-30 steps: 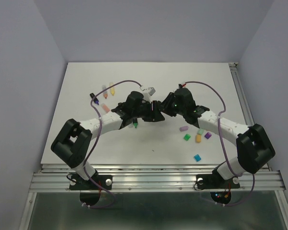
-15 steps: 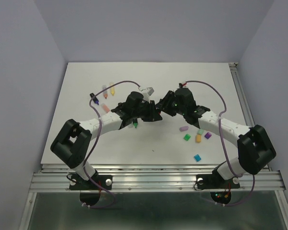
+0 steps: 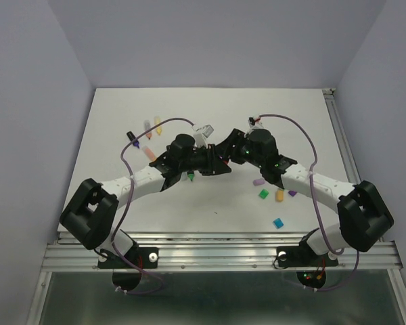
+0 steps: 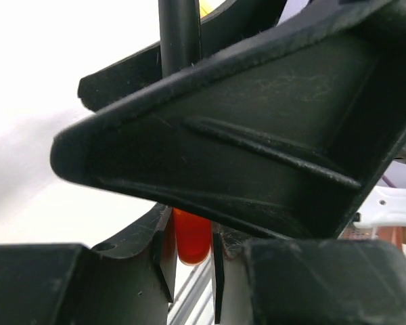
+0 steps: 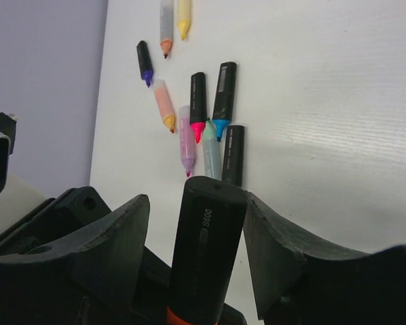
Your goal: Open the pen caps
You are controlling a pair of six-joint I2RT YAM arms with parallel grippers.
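Observation:
My right gripper grabs the black pen by its body [image 4: 181, 55] next, leaving the orange cap [image 4: 191, 237] to my left gripper to open it.
My left gripper [image 4: 191, 265] is shut on the orange cap [image 4: 191, 237] of a black pen [image 5: 206, 250]. The pen's barrel stands between the fingers of my right gripper [image 5: 195, 203], which is open, with a gap showing on the left side. In the top view both grippers, left [image 3: 212, 163] and right [image 3: 224, 155], meet above the middle of the table. Several uncapped pens lie on the table beyond them, among them a pink one [image 5: 185, 139], a mint one [image 5: 212, 157] and a black one with a blue tip [image 5: 223, 95]. Loose pen caps lie at the right, such as a green one [image 3: 263, 193].
More caps sit near the right arm: a lilac one [image 3: 259, 181], a yellow one [image 3: 279, 196] and a teal one [image 3: 278, 223]. Pens lie at the back left [image 3: 148, 126]. A green-tipped pen [image 3: 190, 179] shows under the left wrist. A metal rail [image 3: 216, 250] runs along the near edge.
The left gripper has shut on the orange cap. The right gripper's jaws have spread off the black barrel. Both wrists have shifted slightly towards the front.

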